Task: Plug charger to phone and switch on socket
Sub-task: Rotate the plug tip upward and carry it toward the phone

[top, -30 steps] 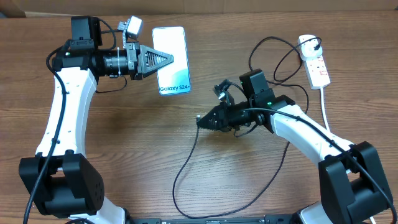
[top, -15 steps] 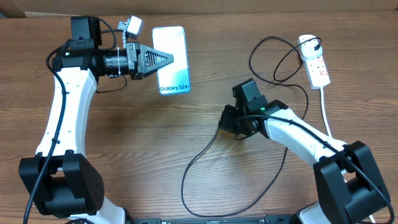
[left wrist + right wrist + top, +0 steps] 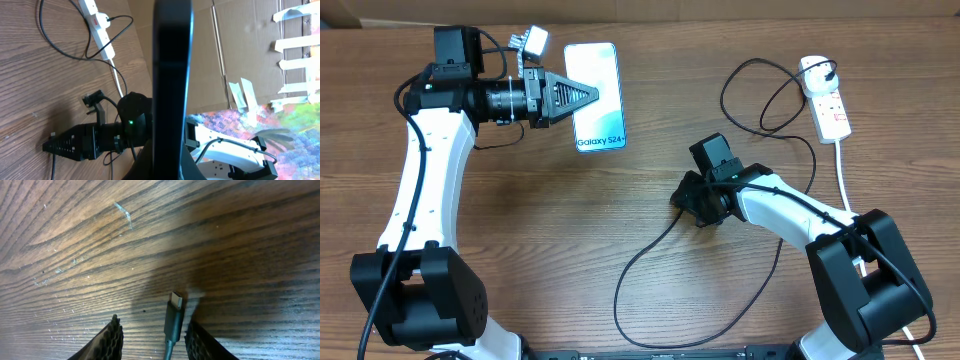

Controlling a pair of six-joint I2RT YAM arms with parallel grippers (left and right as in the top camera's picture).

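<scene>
The right gripper will next pick up the charger by the black housing behind its metal tip [image 3: 173, 322], so the charger's tip stays free to plug into the phone.
My left gripper [image 3: 588, 95] is shut on the phone [image 3: 595, 96], holding it above the table at the back with its cyan screen facing up. In the left wrist view the phone [image 3: 172, 75] is a dark edge-on slab between the jaws. My right gripper [image 3: 682, 196] points down at the table centre-right and is open [image 3: 152, 332]. The charger's small plug tip [image 3: 174, 316] lies on the wood between the fingers [image 3: 113, 339], touching neither. Its black cable [image 3: 650, 245] loops back to a white plug in the white socket [image 3: 826, 98].
The socket's thick white cord [image 3: 842, 170] runs down the right side toward the right arm's base. A cardboard wall [image 3: 740, 8] lines the far edge. The black cable loops [image 3: 760, 95] lie left of the socket.
My right gripper has swung from level to pointing down, shifted slightly right, and opened, leaving the charger tip on the table. The left arm and phone have not moved.
</scene>
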